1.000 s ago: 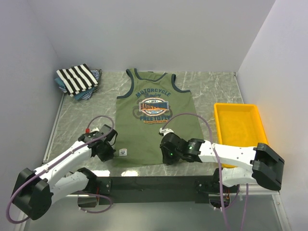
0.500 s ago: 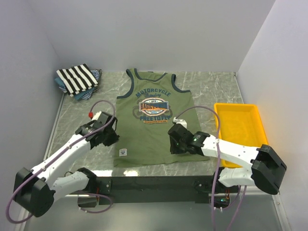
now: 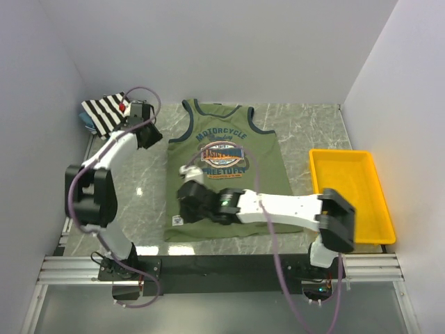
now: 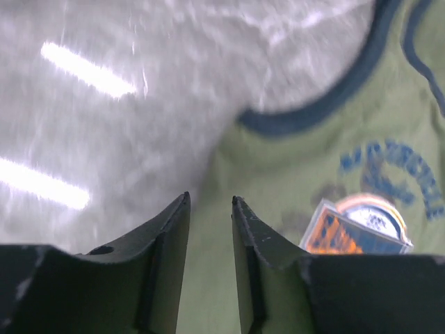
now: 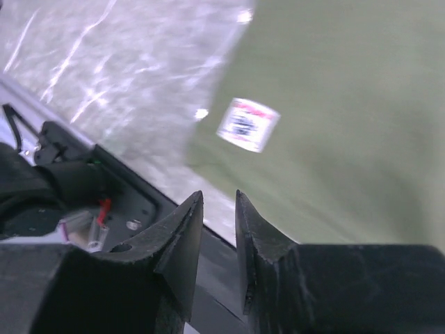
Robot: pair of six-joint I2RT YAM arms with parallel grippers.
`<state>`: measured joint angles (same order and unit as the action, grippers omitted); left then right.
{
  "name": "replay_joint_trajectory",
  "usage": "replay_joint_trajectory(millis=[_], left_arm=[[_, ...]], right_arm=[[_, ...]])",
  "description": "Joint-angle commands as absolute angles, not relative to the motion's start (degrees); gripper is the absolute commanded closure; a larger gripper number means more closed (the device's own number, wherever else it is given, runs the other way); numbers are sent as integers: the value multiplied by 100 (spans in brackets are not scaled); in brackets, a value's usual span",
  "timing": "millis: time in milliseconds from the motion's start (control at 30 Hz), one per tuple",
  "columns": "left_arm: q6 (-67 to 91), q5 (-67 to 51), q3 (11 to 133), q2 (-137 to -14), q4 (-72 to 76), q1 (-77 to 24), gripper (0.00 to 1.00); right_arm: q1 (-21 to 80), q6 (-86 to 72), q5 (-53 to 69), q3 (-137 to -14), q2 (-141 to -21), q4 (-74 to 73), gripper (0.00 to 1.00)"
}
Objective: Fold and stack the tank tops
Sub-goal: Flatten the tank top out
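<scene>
The right gripper grips the olive green tank top by the hem corner beside the white label (image 5: 248, 124) next, to fold that side inward.
An olive green tank top (image 3: 226, 188) with navy trim and a blue-orange chest print lies flat and unfolded in the middle of the table. My left gripper (image 3: 153, 135) hovers at its left armhole. In the left wrist view this gripper (image 4: 210, 200) is open and empty over the green cloth (image 4: 292, 167) beside the navy trim. My right gripper (image 3: 182, 205) reaches across to the shirt's lower left corner. Seen from its wrist, it (image 5: 219, 195) is open with nothing between the fingers, near the white hem label (image 5: 248, 124). A folded black-and-white striped tank top (image 3: 106, 113) lies on blue patterned ones (image 3: 87, 123) at the far left corner.
A yellow plastic tray (image 3: 351, 198) sits at the right side of the table. The black mounting rail (image 3: 229, 264) runs along the near edge, just below the shirt's hem. White walls close in the table at the back and on both sides.
The left arm swung from the hem's left corner up to the left armhole and its jaws opened. The right arm crossed from the hem's right part to its left corner.
</scene>
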<state>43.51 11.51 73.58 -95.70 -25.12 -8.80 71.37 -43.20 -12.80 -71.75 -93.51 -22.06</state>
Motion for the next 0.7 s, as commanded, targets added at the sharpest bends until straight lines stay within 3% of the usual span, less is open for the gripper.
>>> replay_joint_trajectory(millis=[0,333,667], left_arm=[[3516,230,8110,-10186,-2452,-502,65],[3516,-334,8271,-10257,-2400,-141,66],[3542,-606,8156,-10327,-2268,-97,66]], right_arm=[[7593,-4254,-1555,-7996,-10149,-2197,68],[8077,-4131,-1793,-9439,-11864,-2891,67],[8095,-4025,-2039,-9922,-12410,-2874,64]])
